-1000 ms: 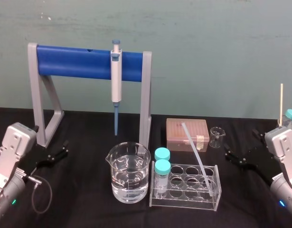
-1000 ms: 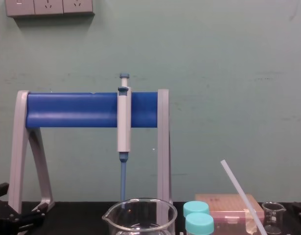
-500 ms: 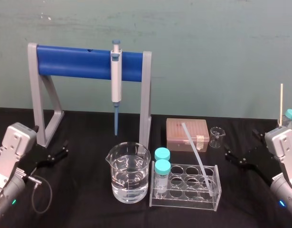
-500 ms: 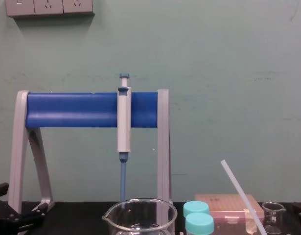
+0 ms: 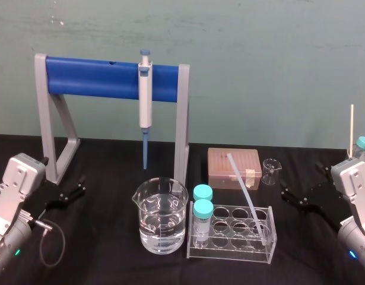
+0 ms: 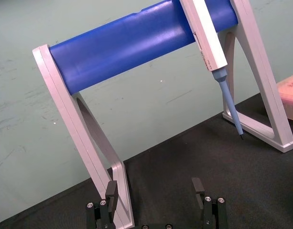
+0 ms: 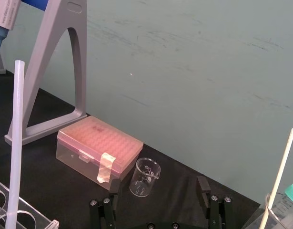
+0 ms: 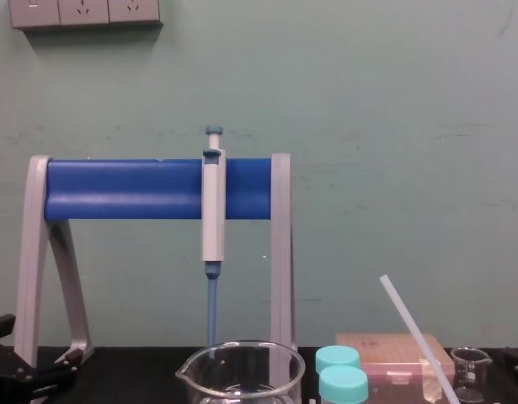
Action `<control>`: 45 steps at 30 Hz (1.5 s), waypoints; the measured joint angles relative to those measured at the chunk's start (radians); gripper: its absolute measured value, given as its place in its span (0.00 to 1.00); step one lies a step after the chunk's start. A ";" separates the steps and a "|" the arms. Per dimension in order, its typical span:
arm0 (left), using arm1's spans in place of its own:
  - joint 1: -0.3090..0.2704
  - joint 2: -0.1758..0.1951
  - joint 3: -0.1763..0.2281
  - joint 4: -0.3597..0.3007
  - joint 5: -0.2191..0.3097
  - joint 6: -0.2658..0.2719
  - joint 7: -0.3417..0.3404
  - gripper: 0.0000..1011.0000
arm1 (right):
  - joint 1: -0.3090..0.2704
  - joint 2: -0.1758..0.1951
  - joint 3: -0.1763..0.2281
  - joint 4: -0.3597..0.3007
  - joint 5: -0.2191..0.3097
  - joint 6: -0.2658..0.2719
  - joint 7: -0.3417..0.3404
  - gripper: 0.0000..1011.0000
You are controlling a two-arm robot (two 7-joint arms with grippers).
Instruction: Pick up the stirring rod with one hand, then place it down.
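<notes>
My right gripper takes hold of the stirring rod by its upper part [image 7: 18,90] next. The rod's lower end sits down in the clear rack [image 7: 29,214].
The stirring rod [image 5: 246,196] is a thin translucent white rod leaning in the clear test-tube rack [image 5: 265,249] at the table's front centre, its top tilted toward the back left. It also rises at the lower right of the chest view [image 8: 414,337] and in the right wrist view [image 7: 14,143]. My right gripper [image 5: 301,180] hovers open to the right of the rack, well apart from the rod, with empty fingers [image 7: 202,184]. At the table's left my left gripper [image 5: 80,185] rests open and empty [image 6: 154,191].
A grey stand with a blue bar [image 5: 111,77] holds a blue-tipped pipette [image 5: 145,101]. A large beaker of water [image 5: 161,217] stands left of the rack, which holds two teal-capped tubes [image 5: 202,209]. Behind are a pink tip box [image 5: 234,168] and a small beaker [image 5: 270,171]. A thin pale stick [image 5: 351,127] stands at far right.
</notes>
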 joint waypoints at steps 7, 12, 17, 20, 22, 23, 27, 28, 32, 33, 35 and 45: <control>0.000 0.000 0.000 0.000 0.000 0.000 0.000 0.99 | 0.000 0.000 0.000 0.000 0.000 0.000 0.000 0.99; 0.000 0.000 0.000 0.000 0.000 0.000 0.000 0.99 | 0.000 0.000 0.000 0.000 0.000 0.000 0.000 0.99; 0.000 0.000 0.000 0.000 0.000 0.000 0.000 0.99 | 0.000 0.000 0.000 0.000 0.000 0.000 0.000 0.99; 0.000 0.000 0.000 0.000 0.000 0.000 0.000 0.99 | 0.000 0.000 0.000 0.000 0.000 0.000 0.000 0.99; 0.000 0.000 0.000 0.000 0.000 0.000 0.000 0.99 | 0.000 0.000 0.000 0.000 0.000 0.000 0.000 0.99; 0.000 0.000 0.000 0.000 0.000 0.000 0.000 0.99 | 0.000 0.000 0.000 0.000 0.000 0.000 0.000 0.99; 0.000 0.000 0.000 0.000 0.000 0.000 0.000 0.99 | 0.000 0.000 0.000 0.000 0.000 0.000 0.000 0.99; 0.000 0.000 0.000 0.000 0.000 0.000 0.000 0.99 | 0.000 0.000 0.000 0.000 0.000 0.000 0.000 0.99; 0.000 0.000 0.000 0.000 0.000 0.000 0.000 0.99 | 0.000 0.000 0.000 0.000 0.000 0.000 0.000 0.99; 0.000 0.000 0.000 0.000 0.000 0.000 0.000 0.99 | 0.000 0.000 0.000 0.000 0.000 0.000 0.000 0.99; 0.000 0.000 0.000 0.000 0.000 0.000 0.000 0.99 | 0.000 0.000 0.000 0.000 0.000 0.000 0.000 0.99; 0.000 0.000 0.000 0.000 0.000 0.000 0.000 0.99 | -0.009 -0.013 0.034 -0.020 -0.026 -0.059 -0.022 0.99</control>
